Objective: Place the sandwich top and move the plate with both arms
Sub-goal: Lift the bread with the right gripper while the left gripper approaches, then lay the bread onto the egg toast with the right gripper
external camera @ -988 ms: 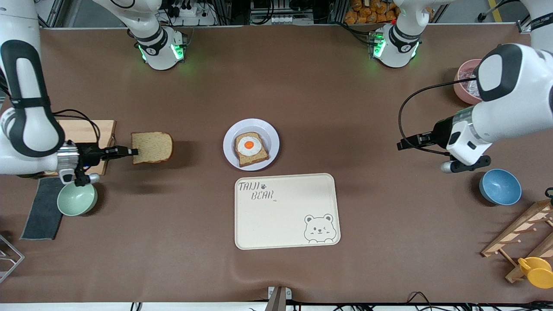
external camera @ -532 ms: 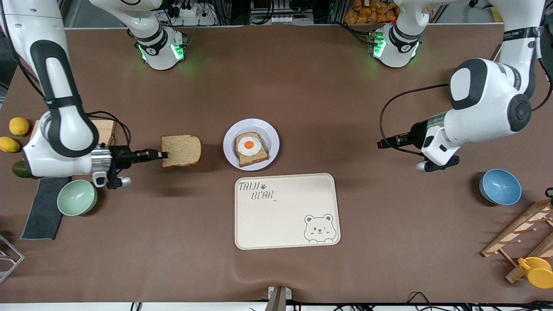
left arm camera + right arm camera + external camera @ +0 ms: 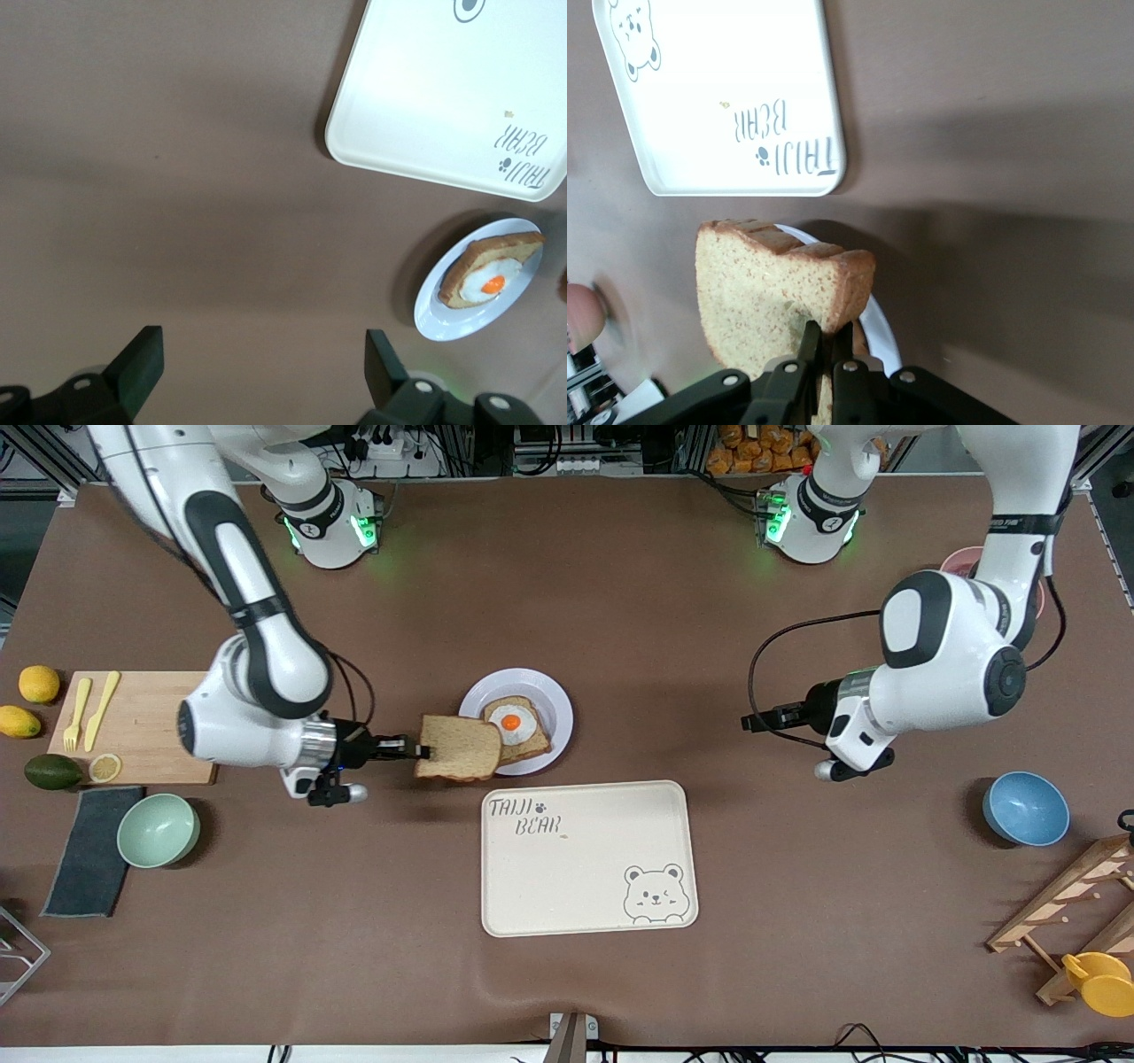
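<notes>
The sandwich top (image 3: 458,748) hangs mostly short of the egg slice (image 3: 522,726). My right gripper needs to move it toward that slice before letting it go.
My right gripper (image 3: 423,751) is shut on one edge of the sandwich top (image 3: 458,748), a plain brown bread slice. It holds the slice tilted in the air, over the rim of the pale plate (image 3: 558,710) in the middle of the table. On the plate lies a bread slice with a fried egg (image 3: 516,728). In the right wrist view the fingers (image 3: 830,335) pinch the slice (image 3: 766,292) above the plate's rim (image 3: 883,335). My left gripper (image 3: 749,723) hangs open over bare table toward the left arm's end. Its wrist view shows wide-apart fingers (image 3: 261,354), the plate (image 3: 432,312) and the egg slice (image 3: 490,279).
A cream bear-printed tray (image 3: 585,868) lies just nearer the front camera than the plate. A wooden board (image 3: 151,717), lemons, a green bowl (image 3: 158,830) and a grey cloth (image 3: 89,850) fill the right arm's end. A blue bowl (image 3: 1025,808), pink bowl (image 3: 961,562) and wooden rack (image 3: 1072,903) stand at the left arm's end.
My right gripper has carried the bread slice from beside the wooden board to the plate's edge. The left arm has swung in toward the plate, gripper still open.
</notes>
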You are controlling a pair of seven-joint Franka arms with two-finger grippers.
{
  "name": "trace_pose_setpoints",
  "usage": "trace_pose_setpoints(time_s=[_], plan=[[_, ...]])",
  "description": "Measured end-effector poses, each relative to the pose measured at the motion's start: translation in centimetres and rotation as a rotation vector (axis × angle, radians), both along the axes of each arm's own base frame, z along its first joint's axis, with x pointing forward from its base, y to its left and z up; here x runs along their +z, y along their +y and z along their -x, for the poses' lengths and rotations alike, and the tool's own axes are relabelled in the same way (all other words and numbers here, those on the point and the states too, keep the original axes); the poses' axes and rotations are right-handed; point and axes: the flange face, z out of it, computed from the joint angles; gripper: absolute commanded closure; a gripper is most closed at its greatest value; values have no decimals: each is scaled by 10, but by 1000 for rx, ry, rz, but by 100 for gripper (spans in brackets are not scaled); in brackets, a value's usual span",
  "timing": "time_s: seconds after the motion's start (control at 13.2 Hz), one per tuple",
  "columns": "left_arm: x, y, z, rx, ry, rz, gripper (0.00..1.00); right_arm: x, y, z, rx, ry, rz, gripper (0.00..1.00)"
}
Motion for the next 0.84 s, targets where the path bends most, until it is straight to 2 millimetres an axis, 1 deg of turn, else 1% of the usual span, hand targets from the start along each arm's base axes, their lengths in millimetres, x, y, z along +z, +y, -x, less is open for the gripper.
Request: trace_pose_setpoints(time_s=[0.08, 0.15, 0.38, 0.61, 0.68, 0.84], plan=[[-11, -4, -1, 3, -1, -2, 0, -1, 15, 5, 6, -4, 10, 100], [-21, -7, -2, 9, -4, -2, 0, -2, 26, 9, 17, -5, 15, 100], [-45, -13, -7, 54, -6, 27, 0, -14, 48, 28, 50, 12, 27, 100], [-60, -26, -7, 58, -14, 31, 0, -28, 78, 53, 51, 6, 41, 100], [-63, -30, -7, 60, -15, 34, 0, -31, 84, 59, 54, 2, 46, 100], [-71, -34, -7, 63, -12, 36, 0, -34, 90, 64, 51, -19, 63, 100]])
